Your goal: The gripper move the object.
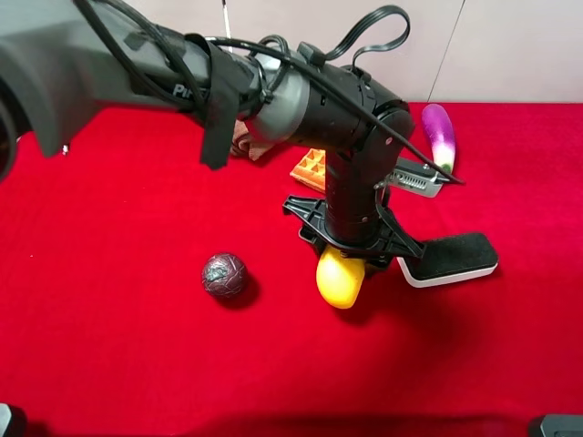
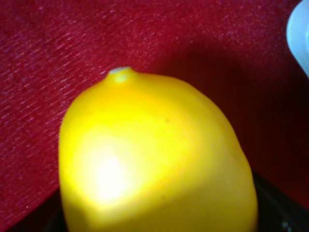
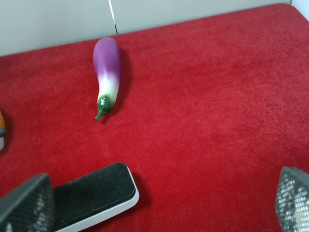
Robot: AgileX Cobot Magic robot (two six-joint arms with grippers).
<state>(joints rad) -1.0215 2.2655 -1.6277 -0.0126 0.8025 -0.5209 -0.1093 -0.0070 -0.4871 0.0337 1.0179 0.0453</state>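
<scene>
My left gripper releases the yellow oval now, since the oval's lower end sits low on the red cloth (image 1: 109, 228) beside the black-topped block.
The object is a glossy yellow oval (image 1: 338, 279) on the red cloth (image 1: 109, 228), just right of the middle in the high view. My left arm reaches across and stands upright over it. The black left gripper (image 1: 344, 251) is closed around its upper end. In the left wrist view the yellow oval (image 2: 154, 154) fills the frame, with dark finger parts (image 2: 282, 212) only at the edges. I cannot tell whether it rests on the cloth or hangs just above it. My right gripper (image 3: 159, 203) is open and empty, its mesh-padded fingertips (image 3: 26, 203) wide apart.
A dark brown ball (image 1: 224, 275) lies left of the oval. A black-topped white block (image 1: 448, 259) (image 3: 91, 195) lies close on its right. An orange waffle wedge (image 1: 311, 167) and a purple eggplant (image 1: 438, 135) (image 3: 106, 72) lie farther back.
</scene>
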